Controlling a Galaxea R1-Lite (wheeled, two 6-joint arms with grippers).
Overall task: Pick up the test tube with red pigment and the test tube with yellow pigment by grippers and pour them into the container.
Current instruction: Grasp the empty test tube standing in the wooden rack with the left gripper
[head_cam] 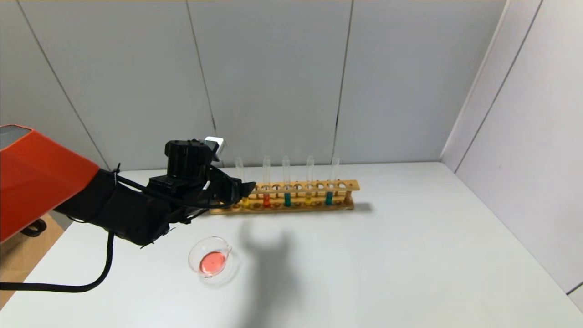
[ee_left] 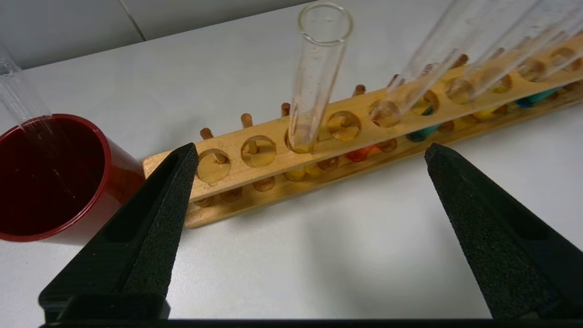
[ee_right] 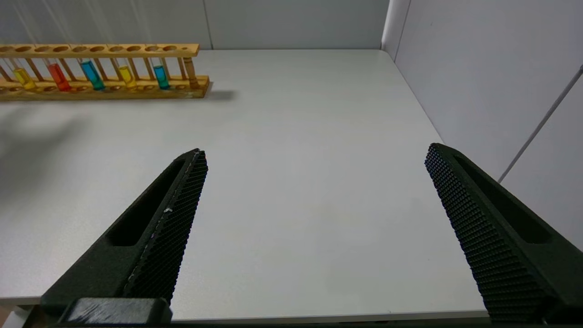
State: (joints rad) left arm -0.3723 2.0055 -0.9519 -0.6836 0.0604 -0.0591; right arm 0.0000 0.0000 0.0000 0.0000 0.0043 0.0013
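Note:
My left gripper grabs the tube by its exposed middle (head_cam: 241, 175) next, just over the wooden rack, since the yellow tube's lower part sits inside the rack's hole.
A wooden rack (head_cam: 319, 186) holds several tubes. The test tube with yellow pigment (head_cam: 239, 169) stands nearest the rack's left end. The test tube with red pigment (head_cam: 266, 199) stands beside it. A second yellow tube (head_cam: 309, 197) stands further right. My left gripper (head_cam: 243, 191) is open and empty, just in front of the rack's left end. In the left wrist view the yellow tube (ee_left: 319, 82) stands beyond the open left gripper (ee_left: 311, 148), apart from both fingers. The container (head_cam: 212, 262) holds pink-red liquid on the table near the left arm. My right gripper (ee_right: 316, 150) is open and empty over bare table.
Two teal tubes (head_cam: 287, 199) (head_cam: 329, 197) also stand in the rack. A dark red cup (ee_left: 50, 177) with a clear tube (ee_left: 18, 100) leaning in it stands beside the rack's left end. A wall runs close behind the rack, another along the table's right side.

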